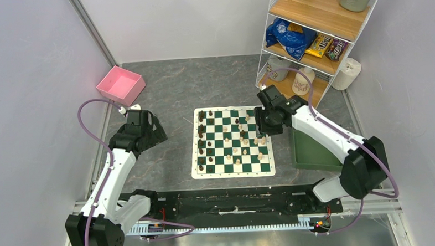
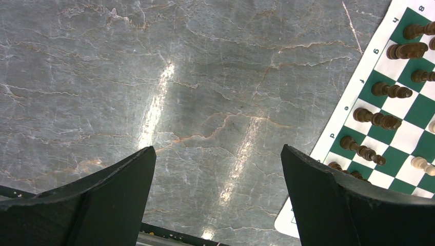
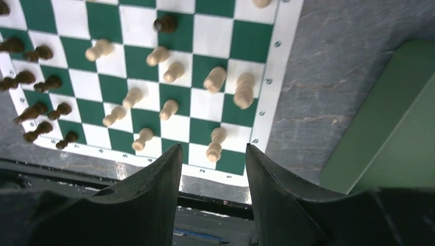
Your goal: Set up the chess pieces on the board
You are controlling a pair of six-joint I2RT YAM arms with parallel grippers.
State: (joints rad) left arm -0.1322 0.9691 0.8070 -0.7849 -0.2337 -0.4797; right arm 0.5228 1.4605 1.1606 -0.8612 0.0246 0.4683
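Observation:
The pale chess piece needs its base free to stand on a square, so the robot's right gripper needs to grab the piece by its upper end (image 1: 260, 155) (image 3: 213, 152) next.
The green-and-white board (image 1: 233, 168) lies in the middle of the table. Dark brown pieces (image 1: 201, 128) stand along its left columns; they also show in the left wrist view (image 2: 377, 119). Pale pieces (image 1: 244, 142) are spread over the middle and right squares, also seen in the right wrist view (image 3: 215, 79). My right gripper (image 1: 270, 127) is open and empty, above the board's right edge (image 3: 213, 148), with a pale piece (image 3: 215, 145) just beyond its tips. My left gripper (image 1: 152, 131) is open and empty over bare table (image 2: 218, 154), left of the board (image 2: 359, 87).
A plain green tray (image 1: 310, 151) lies right of the board, also in the right wrist view (image 3: 390, 128). A pink bin (image 1: 121, 85) sits at the back left. A wire shelf (image 1: 317, 35) with snacks stands at the back right, a paper roll (image 1: 347, 73) beside it.

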